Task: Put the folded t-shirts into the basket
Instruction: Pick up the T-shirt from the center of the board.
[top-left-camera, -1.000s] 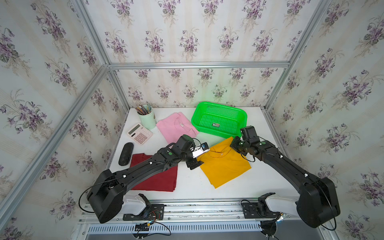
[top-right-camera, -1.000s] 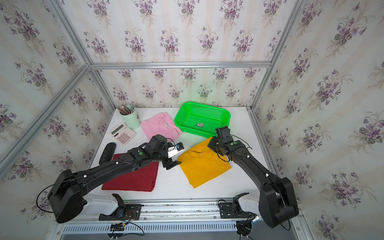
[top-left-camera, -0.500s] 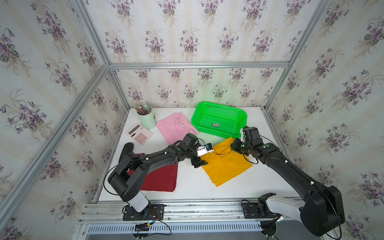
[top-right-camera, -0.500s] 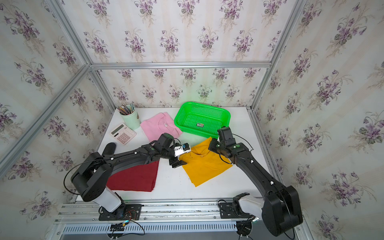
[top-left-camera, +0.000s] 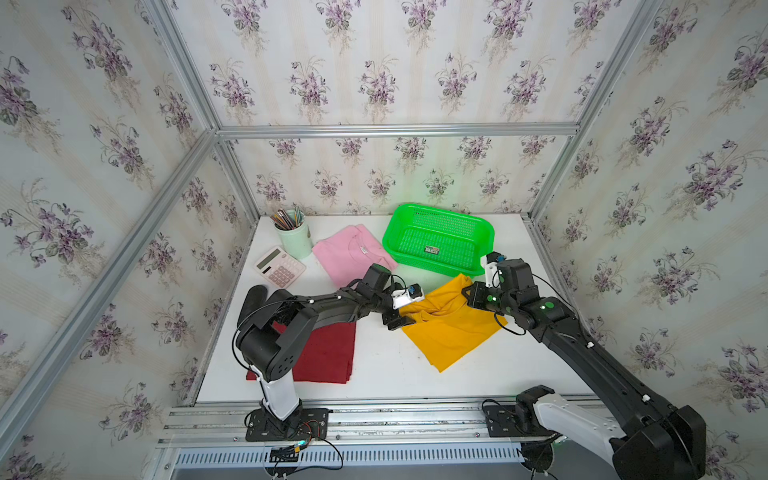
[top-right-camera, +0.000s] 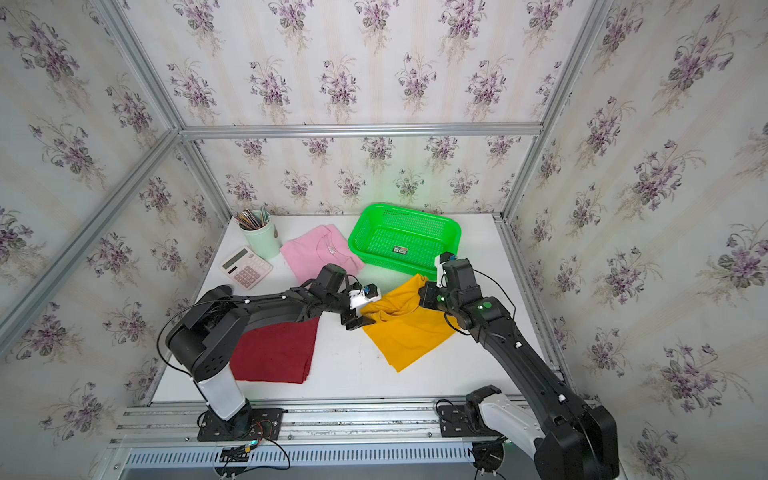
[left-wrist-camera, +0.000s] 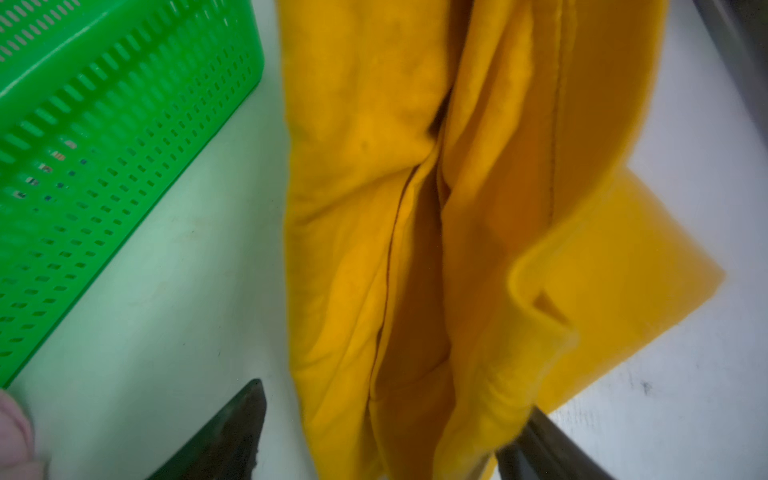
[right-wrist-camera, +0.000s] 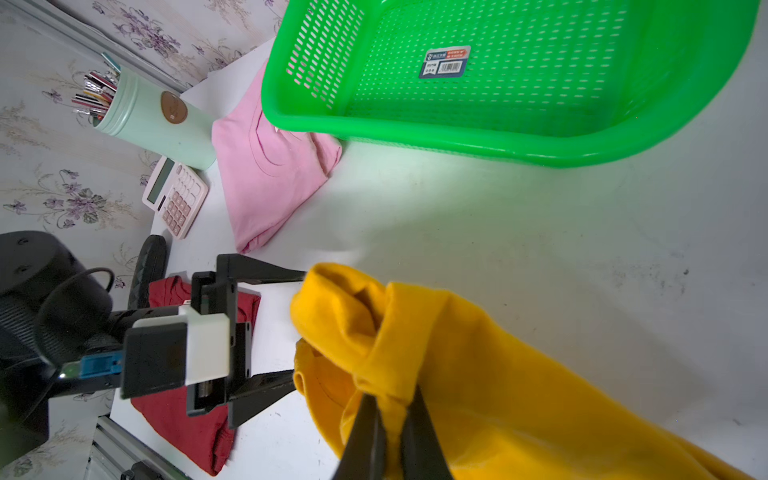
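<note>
The yellow t-shirt's corner (top-left-camera: 411, 314) (left-wrist-camera: 488, 392) opposite the fold at my right gripper is the part my left gripper should grab next, to lay the shirt folded into the basket.
The mustard yellow t-shirt (top-left-camera: 453, 332) lies rumpled on the white table in front of the green basket (top-left-camera: 388, 245). My right gripper (right-wrist-camera: 392, 399) is shut on a bunched fold at its far right edge and holds it a little off the table. At the shirt's left corner my left gripper (left-wrist-camera: 397, 399) stands open, and yellow cloth (left-wrist-camera: 415, 208) lies between its spread jaws. The basket (right-wrist-camera: 415, 129) holds only a dark sticker. The pink t-shirt (top-left-camera: 351, 259) lies left of the basket. The dark red t-shirt (top-left-camera: 328, 353) lies at front left, partly under my left arm.
A pale green cup of pencils (top-left-camera: 293, 237) and a pink calculator (top-left-camera: 279, 266) stand at the back left. A dark oblong object (top-left-camera: 252, 297) lies by the left wall. Aluminium frame rails edge the table at the front and sides.
My left gripper has moved right onto the yellow shirt's left corner, and that arm's shoulder has risen. The right gripper has stayed shut on the shirt, its held edge slightly more gathered.
</note>
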